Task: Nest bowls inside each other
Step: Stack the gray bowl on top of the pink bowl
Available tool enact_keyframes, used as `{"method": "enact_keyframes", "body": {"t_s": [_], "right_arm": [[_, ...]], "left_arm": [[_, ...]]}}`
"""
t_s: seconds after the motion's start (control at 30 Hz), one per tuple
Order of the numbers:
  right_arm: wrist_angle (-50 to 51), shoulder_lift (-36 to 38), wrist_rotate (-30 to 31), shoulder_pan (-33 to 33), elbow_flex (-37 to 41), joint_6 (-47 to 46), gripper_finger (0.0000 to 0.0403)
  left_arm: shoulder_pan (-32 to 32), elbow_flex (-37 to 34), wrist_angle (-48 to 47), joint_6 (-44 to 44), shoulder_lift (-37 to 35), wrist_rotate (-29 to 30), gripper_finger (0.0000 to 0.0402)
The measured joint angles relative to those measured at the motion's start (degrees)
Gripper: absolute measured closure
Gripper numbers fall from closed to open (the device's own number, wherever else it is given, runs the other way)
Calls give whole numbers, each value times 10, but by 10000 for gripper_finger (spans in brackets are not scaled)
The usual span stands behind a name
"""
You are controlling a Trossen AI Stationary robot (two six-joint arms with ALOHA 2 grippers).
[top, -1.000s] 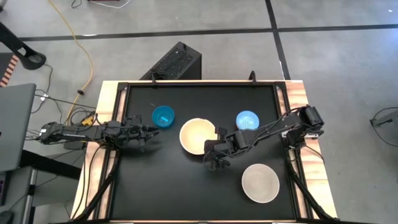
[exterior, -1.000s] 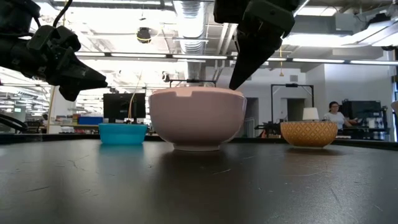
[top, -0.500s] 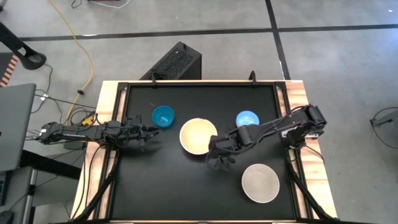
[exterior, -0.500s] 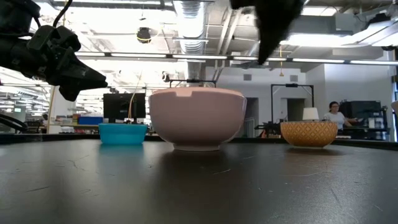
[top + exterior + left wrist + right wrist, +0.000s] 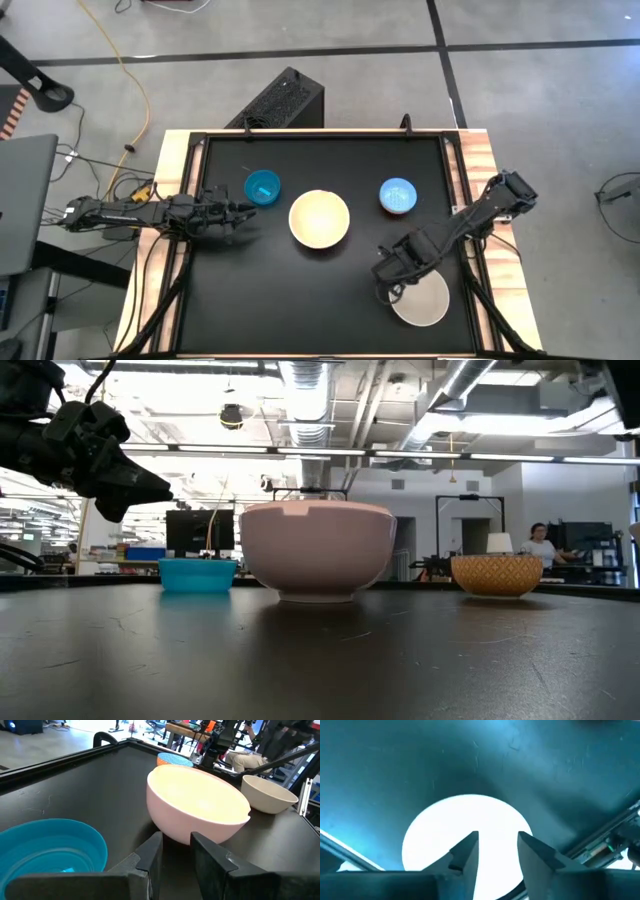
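Note:
The white bowl should go inside the large pink bowl (image 5: 319, 219). My right gripper needs to grab the white bowl by its rim (image 5: 441, 276) next.
A large pink bowl (image 5: 319, 219), cream inside, rests on its base at the middle of the black table. A small teal bowl (image 5: 262, 187) stands to its left and a small light blue bowl (image 5: 398, 196) with a reddish outside to its right. A white bowl (image 5: 430, 305) sits near the right front corner. My right gripper (image 5: 390, 272) hangs open above that bowl's far left rim, pointing down, with the bowl (image 5: 450, 820) well below its fingers. My left gripper (image 5: 243, 208) waits level beside the teal bowl (image 5: 50, 850), its fingers a little apart.
A raised black rim (image 5: 445, 150) frames the table, with wooden side strips (image 5: 170, 150). A dark box (image 5: 280, 100) and cables lie on the floor beyond the far edge. Bare tabletop lies along the near edge left of the white bowl.
My right gripper has left the pink bowl's right rim and swung toward the table's near right corner. It rose out of the low view, tipped to point straight down, and now hangs over the white bowl. The bowls have stayed in place.

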State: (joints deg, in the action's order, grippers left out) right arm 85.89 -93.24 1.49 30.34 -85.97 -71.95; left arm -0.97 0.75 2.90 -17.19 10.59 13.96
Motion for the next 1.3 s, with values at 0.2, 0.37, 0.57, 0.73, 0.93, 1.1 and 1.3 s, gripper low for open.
{"method": "enact_keyframes", "body": {"t_s": [0.2,0.37,0.57,0.73,0.93,1.1,1.3], "right_arm": [[-4,47,-2,28,51,-14,236],[-97,123,-20,38,182,-30,243],[-181,171,-33,37,297,5,247],[-210,171,-52,37,337,56,248],[-237,171,-46,36,368,69,248],[-319,171,-46,36,409,76,248],[-352,171,-40,30,427,96,263]], "left_arm": [[0,0,0,0,0,-2,313],[0,0,-1,-1,0,-13,313],[0,0,-2,-1,0,-14,313],[0,0,-2,-1,0,-13,313],[0,0,-2,-1,0,-12,313],[0,0,-2,0,0,-12,313],[0,0,-2,0,0,-12,313]]}}
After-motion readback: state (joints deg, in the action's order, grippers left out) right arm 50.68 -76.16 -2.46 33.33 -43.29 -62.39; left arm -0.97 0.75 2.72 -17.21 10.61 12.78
